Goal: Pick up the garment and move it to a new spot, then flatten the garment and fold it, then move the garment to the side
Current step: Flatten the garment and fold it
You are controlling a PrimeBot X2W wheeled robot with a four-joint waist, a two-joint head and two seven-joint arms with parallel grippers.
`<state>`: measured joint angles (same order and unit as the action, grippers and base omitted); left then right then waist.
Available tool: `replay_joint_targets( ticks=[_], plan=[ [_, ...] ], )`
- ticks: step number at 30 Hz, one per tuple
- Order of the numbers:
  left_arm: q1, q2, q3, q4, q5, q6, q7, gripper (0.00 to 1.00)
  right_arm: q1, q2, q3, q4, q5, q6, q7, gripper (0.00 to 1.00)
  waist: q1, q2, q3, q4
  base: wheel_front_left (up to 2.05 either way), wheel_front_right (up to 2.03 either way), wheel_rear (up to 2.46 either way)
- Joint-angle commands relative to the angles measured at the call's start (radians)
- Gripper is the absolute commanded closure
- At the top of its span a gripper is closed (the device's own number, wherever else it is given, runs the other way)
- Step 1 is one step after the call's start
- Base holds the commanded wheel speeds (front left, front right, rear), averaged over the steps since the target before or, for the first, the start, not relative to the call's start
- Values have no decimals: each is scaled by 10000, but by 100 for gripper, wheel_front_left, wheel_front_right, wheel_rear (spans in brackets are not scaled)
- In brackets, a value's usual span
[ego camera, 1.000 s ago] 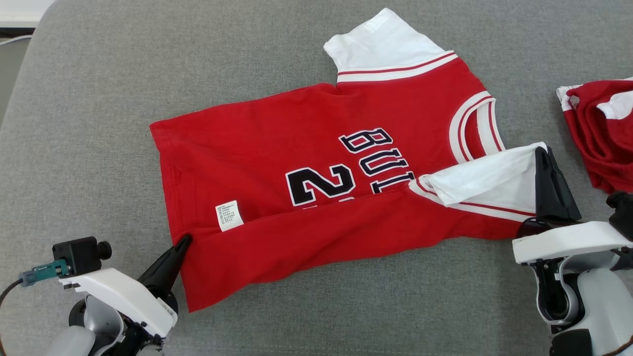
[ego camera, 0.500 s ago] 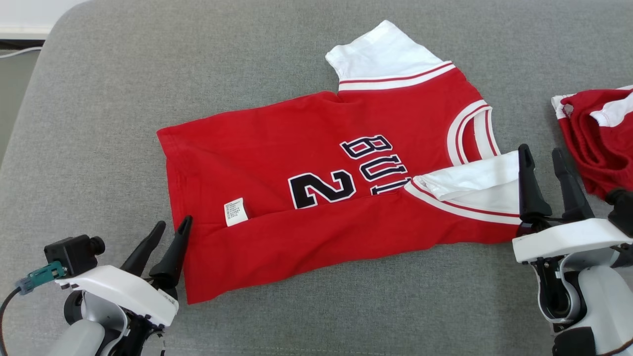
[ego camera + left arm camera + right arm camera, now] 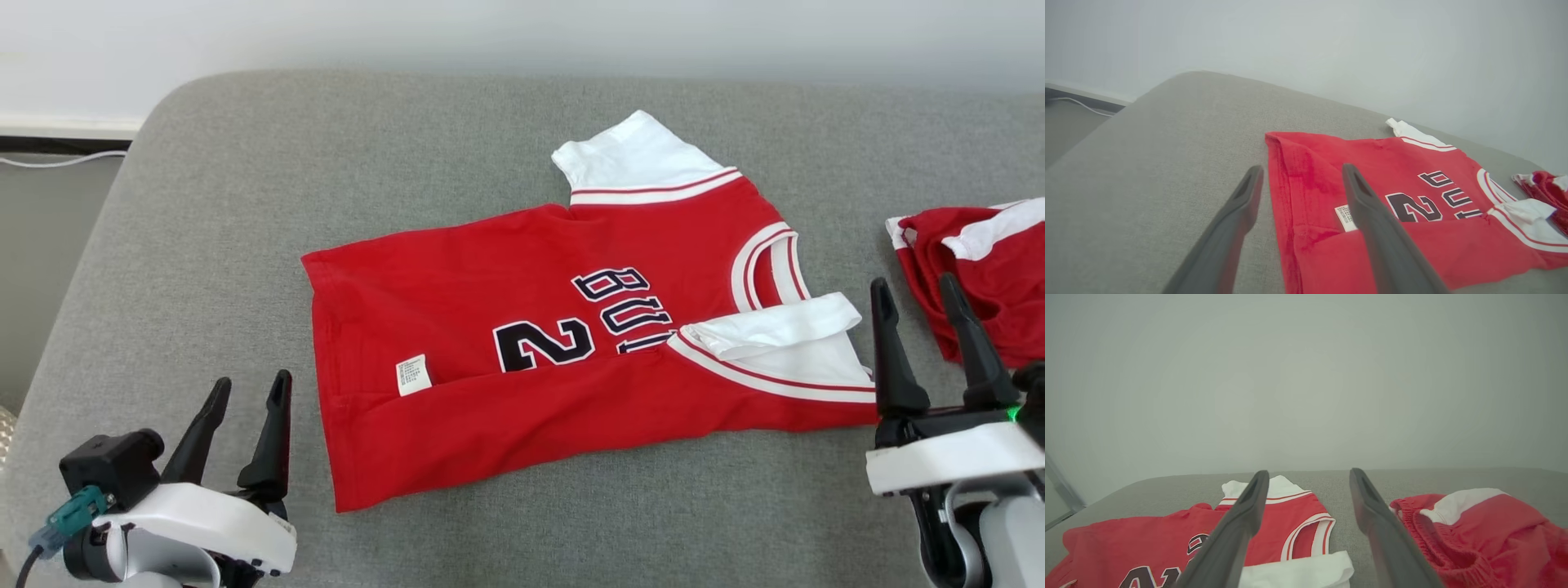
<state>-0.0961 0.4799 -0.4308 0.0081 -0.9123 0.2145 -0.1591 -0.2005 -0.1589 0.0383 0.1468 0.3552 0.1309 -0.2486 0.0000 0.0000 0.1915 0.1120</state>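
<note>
The garment's near hem corner lies flat beside my left gripper while the garment's near side lies folded over its lettering. My left gripper should grab that corner next.
A red jersey-style garment point(image 3: 506, 294) with white sleeves and dark lettering lies on the grey cushion point(image 3: 204, 212), its near long edge folded over toward the middle and a white label showing. The same garment point(image 3: 1404, 192) fills the right half of the left wrist view, and its collar end point(image 3: 1294, 522) appears in the right wrist view. My left gripper point(image 3: 249, 390) stands open just left of the garment's hem corner, lifted off it. At the sleeve end my right gripper point(image 3: 913, 287) is open too, beside the folded white sleeve, holding nothing.
A second red and white piece of clothing point(image 3: 980, 269) lies bunched at the cushion's right edge, close to my right gripper. The cushion's left edge drops to a floor with a white cable point(image 3: 57, 159). A pale wall runs behind.
Both grippers opened and let go of the garment's folded edge, then rose. The folded flap and sleeve settled flat. The head camera tilted up, bringing the wall into view.
</note>
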Motion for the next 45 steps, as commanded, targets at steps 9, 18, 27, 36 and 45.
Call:
replay_joint_targets(
  ticks=[9,18,27,36,45],
  plan=[
    [526,283,-12,-863,1394,1673,-454,0,1261,211,-271,-375,-1529,-2,-131,0,0,0,-861,4,0,0,0],
    [1266,362,-294,-1300,1739,2267,-373,0,2504,674,-440,-949,-2259,-2,-131,0,0,0,-1345,-256,0,0,0],
    [1502,516,-495,-1380,1857,2398,-181,0,3075,771,-409,-1094,-2659,-2,-131,0,0,0,-1638,-401,0,0,0],
    [1505,542,-610,-1477,1841,2434,-11,0,3125,836,-401,-1060,-2656,-2,-131,0,0,0,-1616,-439,0,0,0],
    [1486,145,-623,-1040,999,1857,233,0,2661,813,-378,-564,-2380,-2,-106,0,0,0,-1169,-500,0,0,0]
  ],
)
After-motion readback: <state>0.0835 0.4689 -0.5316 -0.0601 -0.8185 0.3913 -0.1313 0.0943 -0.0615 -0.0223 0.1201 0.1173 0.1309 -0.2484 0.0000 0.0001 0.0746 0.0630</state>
